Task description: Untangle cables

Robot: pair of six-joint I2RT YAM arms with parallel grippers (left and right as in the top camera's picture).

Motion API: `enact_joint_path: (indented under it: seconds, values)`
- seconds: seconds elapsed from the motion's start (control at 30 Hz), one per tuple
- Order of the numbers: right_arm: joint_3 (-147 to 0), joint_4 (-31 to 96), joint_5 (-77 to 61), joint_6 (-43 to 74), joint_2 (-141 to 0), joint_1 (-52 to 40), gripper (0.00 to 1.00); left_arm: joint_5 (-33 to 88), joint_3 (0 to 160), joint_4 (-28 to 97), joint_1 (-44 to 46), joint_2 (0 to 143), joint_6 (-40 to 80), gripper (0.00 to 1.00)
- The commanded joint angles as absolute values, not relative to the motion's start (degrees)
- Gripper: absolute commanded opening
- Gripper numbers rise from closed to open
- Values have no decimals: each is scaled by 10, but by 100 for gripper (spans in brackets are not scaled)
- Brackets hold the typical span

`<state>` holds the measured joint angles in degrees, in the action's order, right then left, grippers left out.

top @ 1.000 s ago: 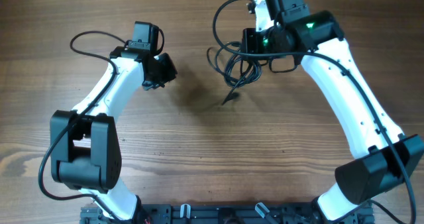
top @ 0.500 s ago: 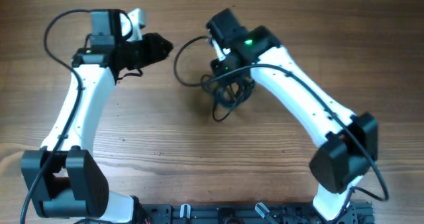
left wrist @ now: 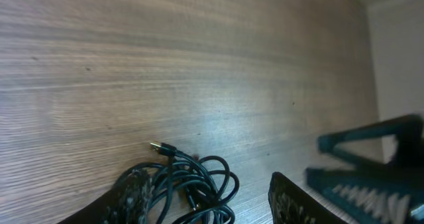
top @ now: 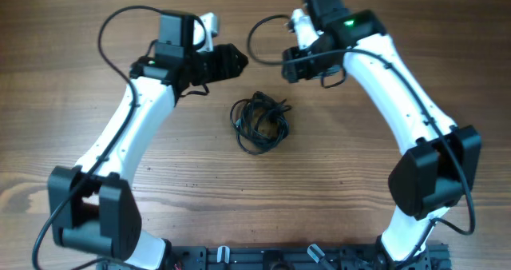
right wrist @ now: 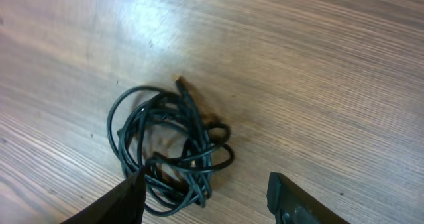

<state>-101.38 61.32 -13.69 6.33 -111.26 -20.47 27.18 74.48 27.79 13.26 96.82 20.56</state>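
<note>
The left gripper will next take hold of the cables' outer loops on its side. The plug end stays free that way, so both grippers can untangle the cables.
The cables (top: 259,124) lie on the wooden table as one small bunched black coil, with a plug end (left wrist: 158,146) sticking out. My left gripper (top: 231,61) hovers up and to the left of the coil, open and holding nothing. My right gripper (top: 289,66) hovers up and to the right of it, also open and holding nothing. In the left wrist view the coil (left wrist: 189,187) shows between the spread fingers (left wrist: 129,197) but lies below them on the table. The right wrist view shows the coil (right wrist: 169,148) beside the left finger (right wrist: 112,207), untouched.
The two grippers face each other closely above the far middle of the wooden table (top: 335,174). The right gripper's fingers (left wrist: 371,164) show blurred in the left wrist view. The arm bases and a black rail (top: 263,258) line the near edge.
The right gripper has let go of the cables, which now lie as a coil on the table. Both grippers have opened. The left arm has swung in toward the coil, while the right arm has drawn back from it.
</note>
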Motion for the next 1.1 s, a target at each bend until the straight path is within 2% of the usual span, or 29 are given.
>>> enact_joint_path:
  seconds: [0.0,0.1,0.17,0.3,0.5,0.57,0.63,0.7,0.73,0.77,0.87,0.97,1.07]
  values:
    - [-1016,615,-201,77,-1108,-183,60,261,750,278,166,1018,198,58]
    - [-1016,614,-207,77,-1108,-186,68,261,750,297,186,1051,149,58]
    - [-1016,615,-210,86,-1108,-187,69,254,750,316,201,1066,112,58]
    - [-1016,612,-211,95,-1108,-188,71,149,750,328,220,1096,111,57]
    - [-1016,614,-212,107,-1108,-188,71,135,750,329,238,1147,111,56]
    - [-1016,614,-212,107,-1108,-188,71,123,750,328,246,1164,111,53]
    - [-1016,614,-213,107,-1108,-188,71,121,750,329,251,1172,111,45]
    - [-1016,613,-220,107,-1108,-188,70,121,750,328,257,1174,111,29]
    - [-1016,613,-225,107,-1108,-188,70,121,750,324,257,1174,111,8]
    - [-1016,613,-231,106,-1108,-188,70,121,750,322,257,1174,111,4]
    - [-1016,603,-271,99,-1108,-188,68,143,763,324,244,1155,128,4]
    - [-1016,581,-359,73,-1108,-190,62,249,789,315,204,1095,129,4]
    - [-1017,550,-401,74,-1108,-205,61,346,799,291,159,1040,128,4]
